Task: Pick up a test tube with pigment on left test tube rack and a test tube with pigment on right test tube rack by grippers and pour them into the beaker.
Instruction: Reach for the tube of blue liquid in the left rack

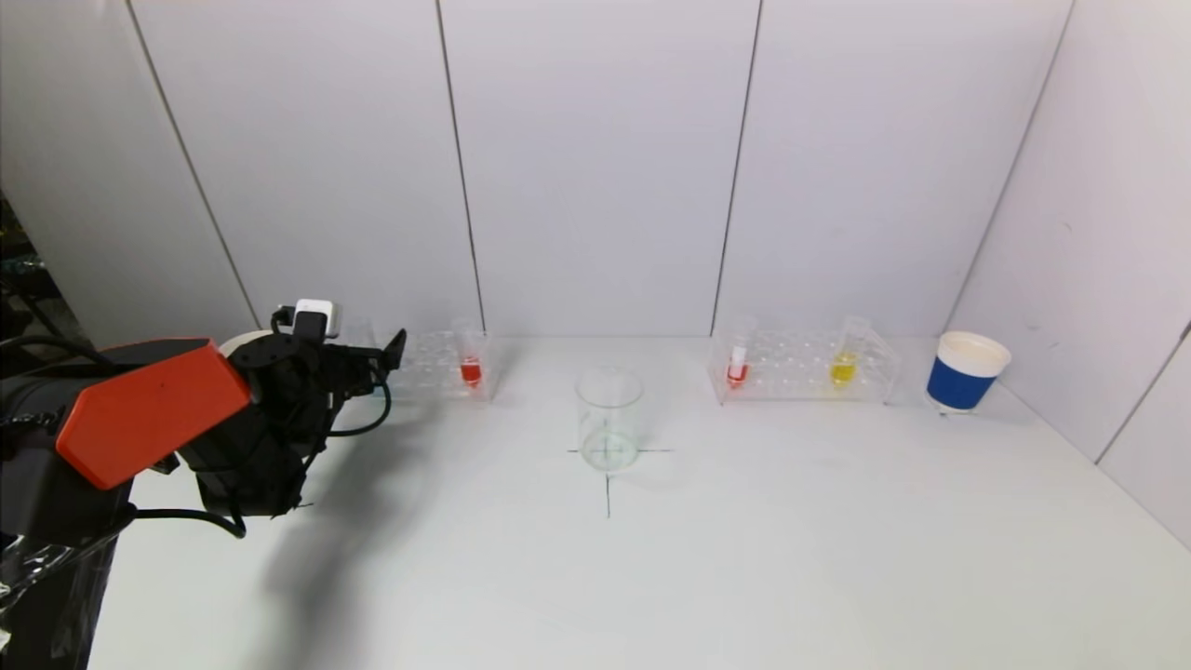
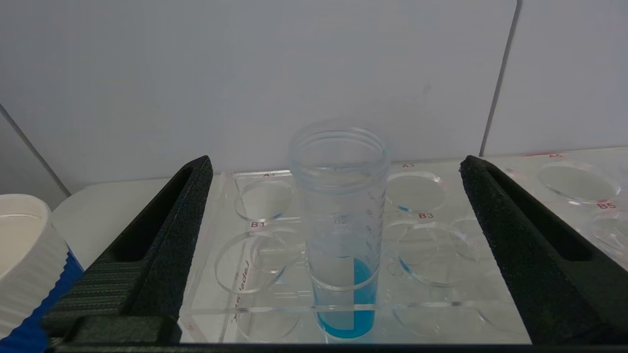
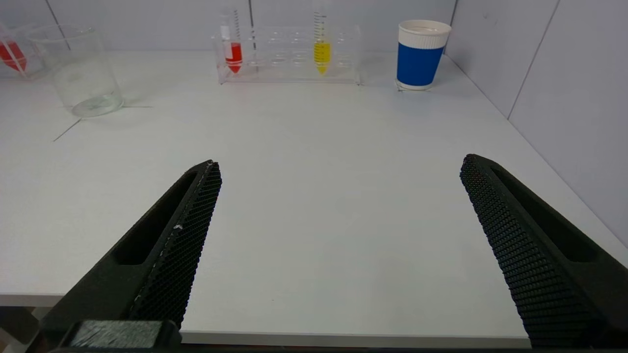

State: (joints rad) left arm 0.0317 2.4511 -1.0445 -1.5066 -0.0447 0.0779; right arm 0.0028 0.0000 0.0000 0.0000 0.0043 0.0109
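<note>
The clear rack encloses the lower half of the blue test tube. I will next grab the test tube with my left gripper by its bare upper side (image 2: 341, 213), below its threaded rim.
The left rack (image 1: 437, 365) holds a tube of red pigment (image 1: 471, 369). In the left wrist view a tube of blue pigment (image 2: 343, 274) stands upright in the clear rack (image 2: 255, 309). My left gripper (image 2: 336, 162) is open, one finger on each side of the blue tube and not touching it. In the head view the left gripper (image 1: 386, 354) is at the rack's left end and hides the blue tube. The right rack (image 1: 800, 368) holds a red tube (image 1: 737, 369) and a yellow tube (image 1: 843, 366). The glass beaker (image 1: 609, 419) stands mid-table. My right gripper (image 3: 341, 164) is open and empty above the table's near edge.
A blue and white paper cup (image 1: 966, 372) stands right of the right rack, near the side wall. Another paper cup (image 2: 24, 255) shows beside the left rack in the left wrist view. A black cross mark (image 1: 608, 484) lies under the beaker.
</note>
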